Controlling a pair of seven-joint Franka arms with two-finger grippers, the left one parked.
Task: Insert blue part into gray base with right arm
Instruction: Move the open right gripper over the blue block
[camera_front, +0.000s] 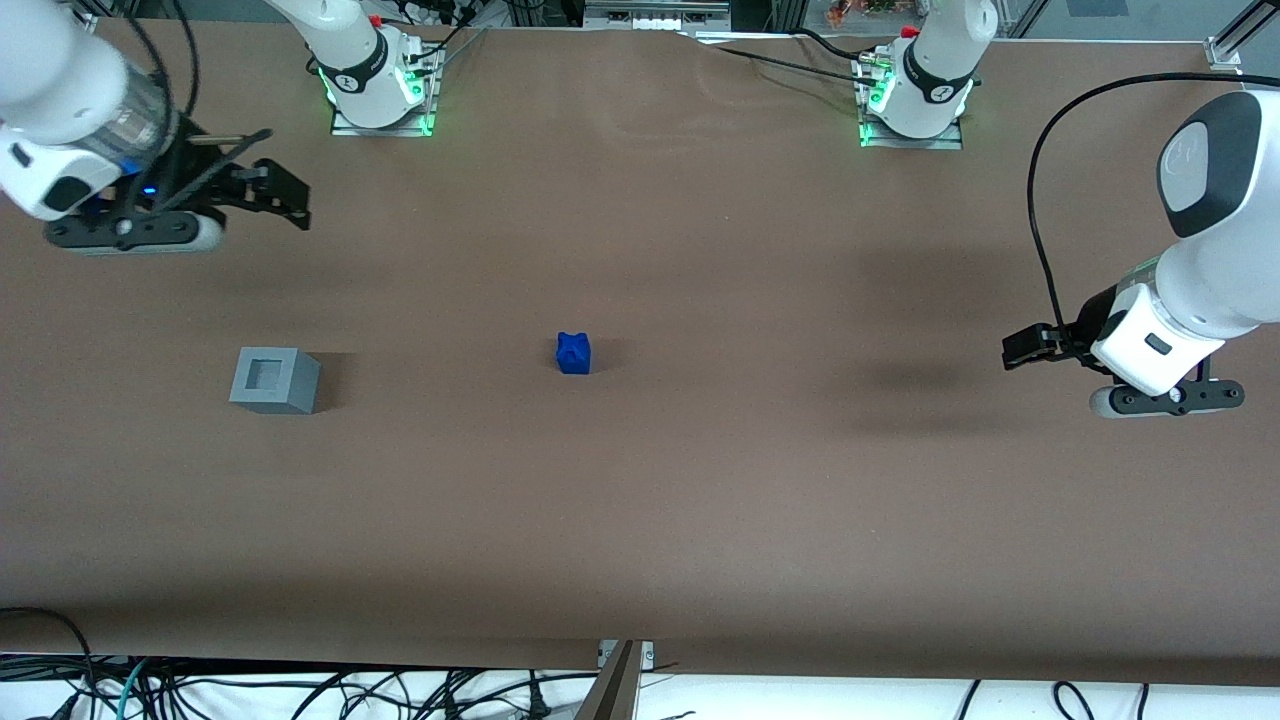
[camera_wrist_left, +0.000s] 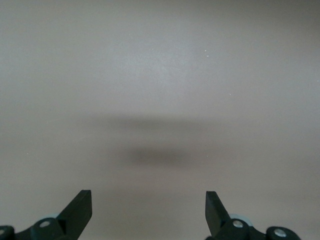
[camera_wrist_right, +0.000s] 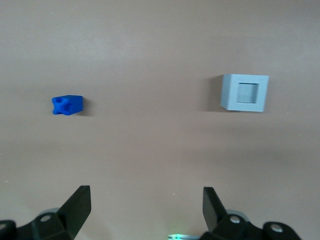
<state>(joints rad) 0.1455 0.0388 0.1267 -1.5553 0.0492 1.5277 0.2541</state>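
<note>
The blue part has to go into the gray base's square hole (camera_front: 264, 374), so I next need to grip it by its notched end (camera_front: 572, 340) with my right gripper.
The blue part (camera_front: 573, 353) (camera_wrist_right: 67, 105) lies alone near the middle of the brown table, notched end showing. The gray base (camera_front: 274, 380) (camera_wrist_right: 245, 93) stands upright toward the working arm's end of the table, its square recess facing up and holding nothing. My right gripper (camera_front: 285, 200) (camera_wrist_right: 146, 200) hangs high above the table, farther from the front camera than the base and well apart from both objects. Its fingers (camera_wrist_right: 79, 205) are spread wide with nothing between them.
Brown cloth covers the table (camera_front: 700, 480). Two arm bases with green lights (camera_front: 380, 95) (camera_front: 910, 105) are bolted along the table's back edge. Cables (camera_front: 760, 55) trail near them and more hang below the front edge.
</note>
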